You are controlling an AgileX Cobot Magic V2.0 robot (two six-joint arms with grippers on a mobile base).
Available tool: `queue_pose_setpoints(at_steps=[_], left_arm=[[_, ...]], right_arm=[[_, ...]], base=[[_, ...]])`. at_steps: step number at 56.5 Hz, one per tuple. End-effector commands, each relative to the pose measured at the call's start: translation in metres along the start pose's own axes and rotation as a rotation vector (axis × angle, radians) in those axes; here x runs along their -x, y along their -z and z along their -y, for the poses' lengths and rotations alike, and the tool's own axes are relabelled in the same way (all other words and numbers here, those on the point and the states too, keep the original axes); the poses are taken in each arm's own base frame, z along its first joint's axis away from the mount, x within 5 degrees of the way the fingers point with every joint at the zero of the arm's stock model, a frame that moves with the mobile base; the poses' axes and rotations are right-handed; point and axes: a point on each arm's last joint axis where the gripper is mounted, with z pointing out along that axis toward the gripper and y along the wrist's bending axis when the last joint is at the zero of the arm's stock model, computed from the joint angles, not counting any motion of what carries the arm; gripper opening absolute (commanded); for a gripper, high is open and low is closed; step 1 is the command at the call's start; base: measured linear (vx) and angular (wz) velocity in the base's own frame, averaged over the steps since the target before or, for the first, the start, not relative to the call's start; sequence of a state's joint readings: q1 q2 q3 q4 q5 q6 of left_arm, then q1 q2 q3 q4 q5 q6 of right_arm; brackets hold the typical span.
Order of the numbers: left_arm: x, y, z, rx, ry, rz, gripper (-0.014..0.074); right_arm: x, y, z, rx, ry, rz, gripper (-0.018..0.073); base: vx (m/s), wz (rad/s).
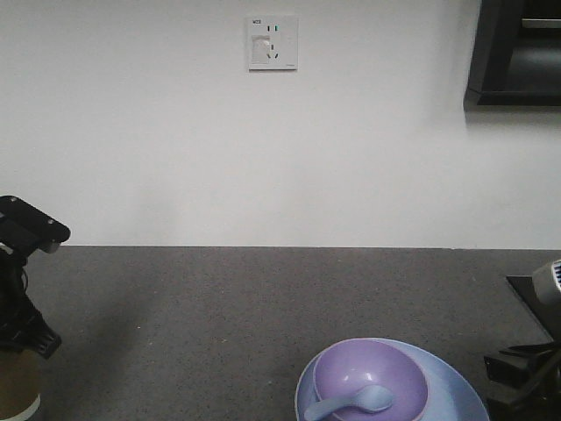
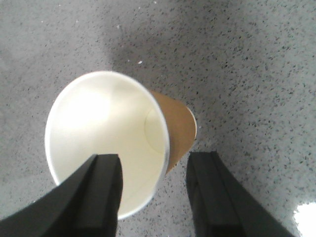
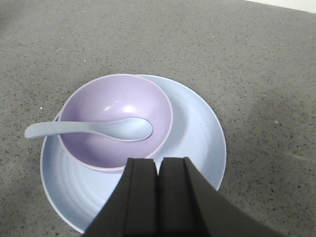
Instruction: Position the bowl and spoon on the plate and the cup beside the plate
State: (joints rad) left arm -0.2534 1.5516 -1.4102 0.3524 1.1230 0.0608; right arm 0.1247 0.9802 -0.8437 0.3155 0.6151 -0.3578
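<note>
The brown paper cup needs to go beside the plate, so my left gripper should grab the cup by its rim next.
The brown paper cup stands upright on the counter at the far left, also seen as the cup at the frame's bottom corner. My left gripper hangs open over it, one finger above the cup's white inside, the other outside its wall and apart from it. The lavender bowl sits on the pale blue plate, with the pale blue spoon lying across the bowl, handle over its left rim. My right gripper is shut and empty, off to the right of the bowl and the plate.
The dark speckled counter runs back to a white wall with a socket. A dark cabinet hangs at the upper right. In the front view the plate lies at the bottom edge, right of centre.
</note>
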Motion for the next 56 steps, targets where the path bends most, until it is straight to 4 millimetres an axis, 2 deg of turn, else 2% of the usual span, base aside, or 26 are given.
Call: queue_pose_setpoints(at_steps=[1,20,25,30,41,49,56], left_arm=[[0.005,0.011,-0.006,0.026,-0.001,0.078,0.0439],[0.014,-0.014,0.001,0.009,-0.021,0.046,0.0405],[0.016,-0.018,0.002,0.007,-0.025,0.044,0.0358],[0.016,-0.019,0.002,0.007,-0.025,0.047,0.027],[0.018,-0.019,0.002,0.01,-0.034,0.066,-0.001],[0.018,-0.013,0.001,0.013,-0.029,0.084,-0.0008],[0.02,0.011,-0.002,0.022,-0.02,0.156,-0.0008]], right_arm=[[0.014,0.01,0.001,-0.025,0.006,0.1,-0.0008],[0.013,0.01,0.001,-0.023,0.006,0.094,-0.0008],[0.013,0.01,0.001,-0.023,0.006,0.093,-0.0008],[0.013,0.01,0.001,-0.023,0.006,0.093,-0.0008],[0.013,0.01,0.001,-0.023,0.006,0.093,-0.0008],[0.013,0.01,0.001,-0.023,0.006,0.093,-0.0008],[0.013,0.01,0.001,-0.023,0.006,0.093,-0.0008]], base=[[0.0,0.0],[0.0,0.0],[0.0,0.0],[0.0,0.0],[0.0,0.0],[0.0,0.0],[0.0,0.0]])
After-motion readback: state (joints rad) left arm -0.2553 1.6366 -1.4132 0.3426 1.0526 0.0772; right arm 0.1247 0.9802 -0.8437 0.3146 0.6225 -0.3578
